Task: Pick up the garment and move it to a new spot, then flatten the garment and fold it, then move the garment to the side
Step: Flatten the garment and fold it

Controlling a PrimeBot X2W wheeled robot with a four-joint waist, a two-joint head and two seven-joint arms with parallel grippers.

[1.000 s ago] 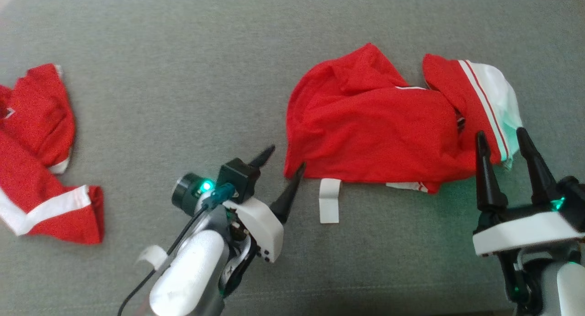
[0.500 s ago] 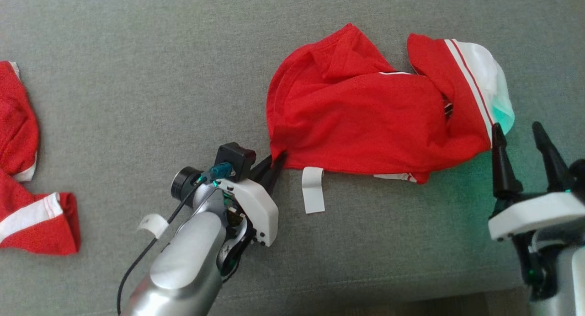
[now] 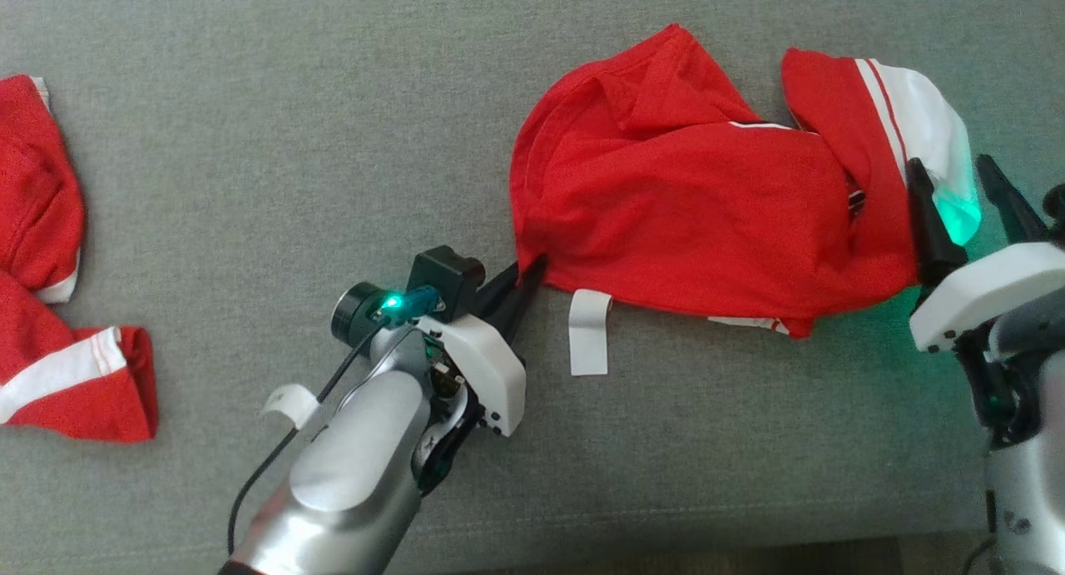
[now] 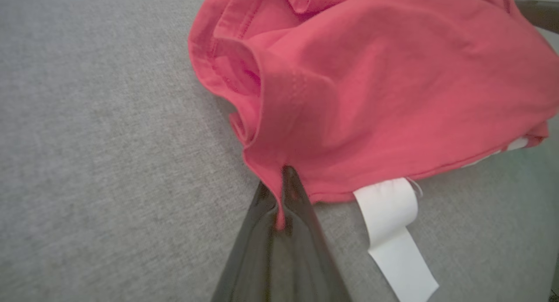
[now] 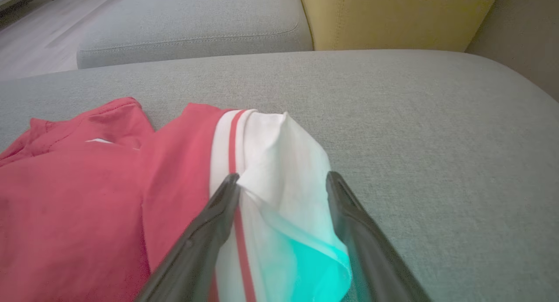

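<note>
My right gripper is to pick up the garment's white edge next. That edge stands up in a fold, while its red body lies rumpled and still needs to be spread out.
The garment is a crumpled red shirt with a white, red-striped end, lying on the grey cushion. My left gripper is shut on the garment's lower left corner; in the left wrist view the red cloth is pinched between the two dark fingers. My right gripper stands open at the garment's white right end, one finger on each side of the white fold, and has not closed on it. A white label hangs from the garment's near hem.
A second red garment with white trim lies at the far left of the cushion. Another grey cushion and a yellow one stand beyond. The cushion's front edge runs just behind my arms.
My left gripper has closed on the garment's lower left corner. My right gripper has moved forward so that its fingers flank the white end. The camera has shifted.
</note>
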